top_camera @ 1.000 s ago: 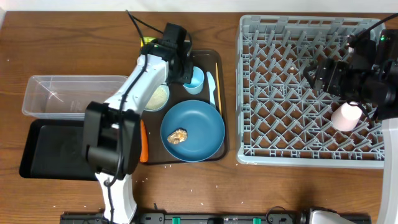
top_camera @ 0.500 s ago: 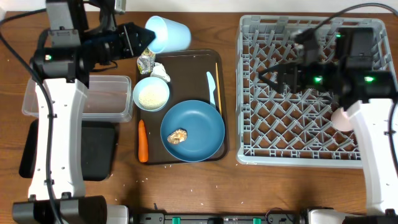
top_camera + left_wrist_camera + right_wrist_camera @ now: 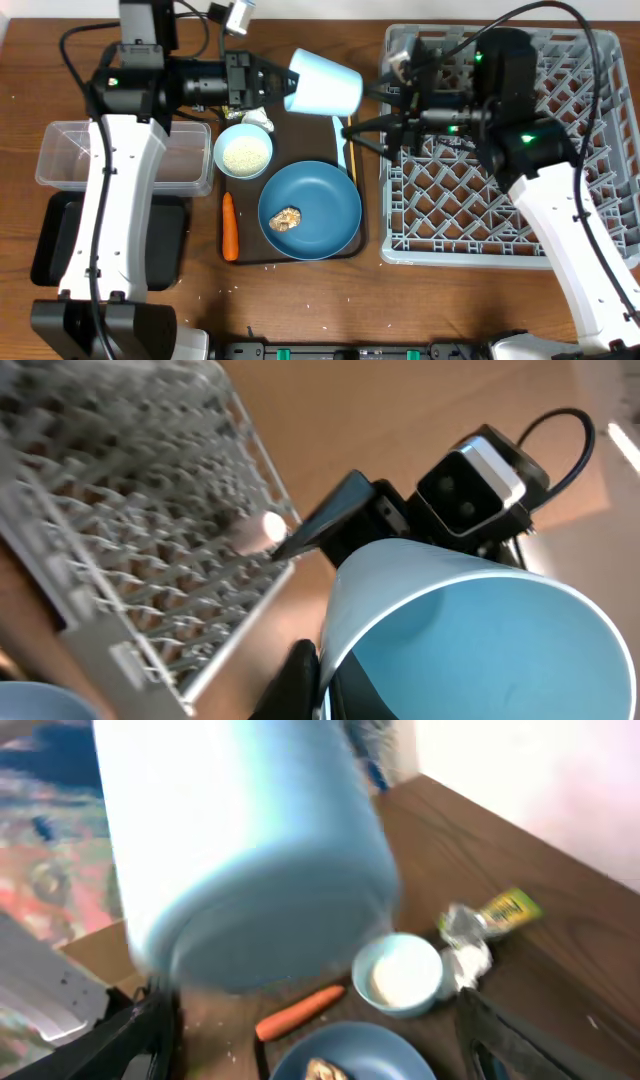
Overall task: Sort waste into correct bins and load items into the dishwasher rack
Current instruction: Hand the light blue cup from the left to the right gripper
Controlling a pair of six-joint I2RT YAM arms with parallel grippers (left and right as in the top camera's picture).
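The robot's right gripper will next grab the light-blue cup around its sides at the base end [image 3: 348, 91]. This leaves the cup's rim free, so the cup can be loaded with its opening first into the rack [image 3: 480, 225].
My left gripper [image 3: 281, 82] is shut on the rim of the light-blue cup [image 3: 325, 85], holding it on its side high above the brown tray; the grip shows in the left wrist view [image 3: 322, 678]. My right gripper [image 3: 366, 110] is open, its fingers just beside the cup's base, which shows in the upper left of the right wrist view [image 3: 250, 850]. The dark-blue plate [image 3: 320, 200] carries a brown lump [image 3: 287, 219]. The pale-blue bowl [image 3: 243, 152] holds rice. The carrot [image 3: 229, 226], tissue [image 3: 260, 118], knife [image 3: 341, 150] and chopstick [image 3: 349, 158] lie by it. The wrapper [image 3: 505, 908] shows beside the tissue. The pink cup [image 3: 260, 530] sits in the rack [image 3: 480, 225].
The clear tub [image 3: 60, 150] and the black tray [image 3: 55, 245] lie at the left. The dark brown serving tray [image 3: 357, 240] holds the dishes. A few rice grains lie on the table in front of it. The right arm reaches across the rack's left part.
My left gripper has carried the light-blue cup up and right, towards the rack. My right gripper has swung left from over the rack to the cup's base, open.
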